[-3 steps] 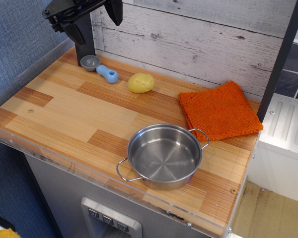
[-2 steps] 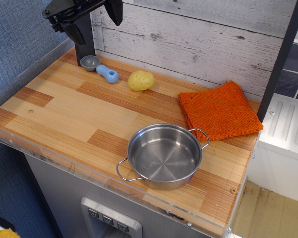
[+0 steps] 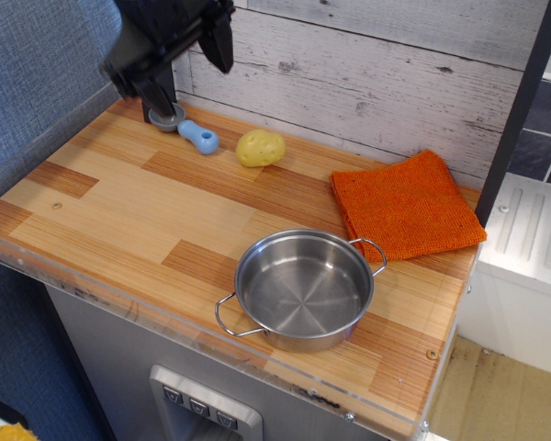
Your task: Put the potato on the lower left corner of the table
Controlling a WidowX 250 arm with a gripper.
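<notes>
I should next grab the pale-yellow potato by its rounded body for the table's front corner.
The pale-yellow potato lies at the back of the wood-plank table, close to the wall and just right of the blue scoop. My black gripper hangs above the table's back left corner, up and left of the potato and apart from it. Its image is blurred. The two fingers stand spread, with one fingertip toward the wall and the other over the scoop's grey bowl. Nothing is between them.
A light-blue scoop with a grey bowl lies left of the potato. A steel pot stands near the front edge and an orange cloth lies at the right. A clear acrylic rim lines the front edge.
The gripper has dropped lower and shifted slightly right, now covering part of the scoop's grey bowl. The potato turned a little early on and now lies still.
</notes>
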